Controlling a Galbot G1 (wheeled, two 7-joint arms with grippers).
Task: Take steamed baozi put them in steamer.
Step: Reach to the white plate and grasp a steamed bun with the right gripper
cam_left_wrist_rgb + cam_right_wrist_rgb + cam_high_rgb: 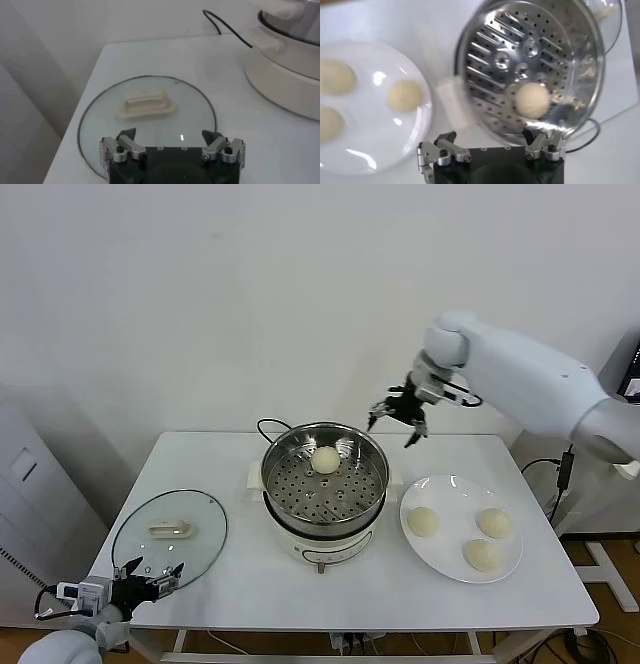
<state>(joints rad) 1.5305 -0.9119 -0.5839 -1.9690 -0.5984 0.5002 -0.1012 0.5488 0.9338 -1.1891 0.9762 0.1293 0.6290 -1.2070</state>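
Next, my right gripper takes hold of the baozi nearest the steamer [423,522] [404,95] by its rounded sides to add another baozi to the steel steamer.
The steel steamer [296,484] [572,55] sits mid-table on its white cooker base, with one cream baozi [325,460] [532,99] lying at the far side of its perforated floor. Three more baozi [423,521] [494,522] [482,554] rest on the white plate [452,486] to the right; the right wrist view shows them too, with one baozi [404,95] nearest the pot. My right gripper [397,417] [490,140] hangs open and empty in the air behind the steamer's right rim. Parked at the table's front left corner, my left gripper [148,575] [170,139] stands open over the lid's edge.
A round glass lid [170,537] [145,105] with a white handle lies flat on the left of the table. A black cord [268,425] [225,26] runs behind the cooker. A wall stands close behind the table.
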